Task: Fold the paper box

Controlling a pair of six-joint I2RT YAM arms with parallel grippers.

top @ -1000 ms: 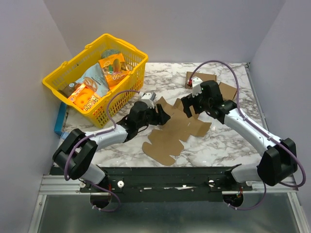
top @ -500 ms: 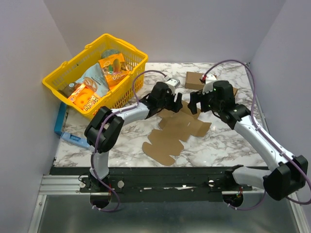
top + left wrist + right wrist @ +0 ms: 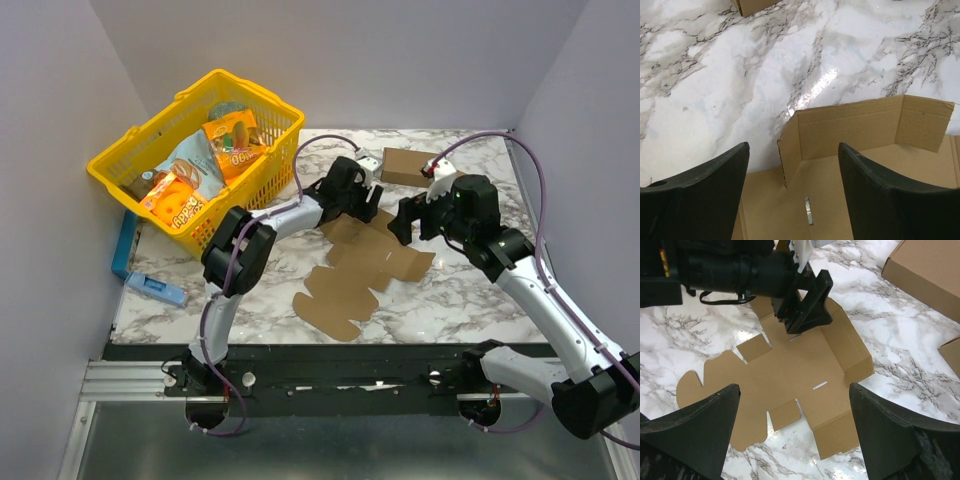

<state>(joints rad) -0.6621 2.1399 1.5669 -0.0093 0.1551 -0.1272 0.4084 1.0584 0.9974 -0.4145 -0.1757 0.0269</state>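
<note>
The raised flap's near edge [image 3: 379, 214] [image 3: 789, 152] reaches back past the ends of both fingers. My left gripper should close on the flap now.
The paper box [image 3: 360, 268] is a brown die-cut sheet lying mostly flat on the marble table, with its far-right flaps creased upward. My left gripper [image 3: 366, 207] is open and empty over the sheet's far edge. In the left wrist view the left gripper [image 3: 792, 147] has a raised flap [image 3: 850, 125] between its fingers without touching it. My right gripper [image 3: 404, 226] is open and empty, high above the sheet's right end. In the right wrist view the right gripper [image 3: 794, 390] looks down on the sheet [image 3: 805, 375] and on the left gripper [image 3: 805, 310].
A yellow basket [image 3: 120, 170] with snack packets stands at the back left. A closed brown cuboid [image 3: 405, 165] lies behind the grippers and shows in the right wrist view [image 3: 930, 275]. A blue flat object [image 3: 150, 288] lies at the left table edge.
My left arm has stretched out away from its base, to the sheet's far edge. My right gripper has moved a little to the right. The sheet has stayed in place.
</note>
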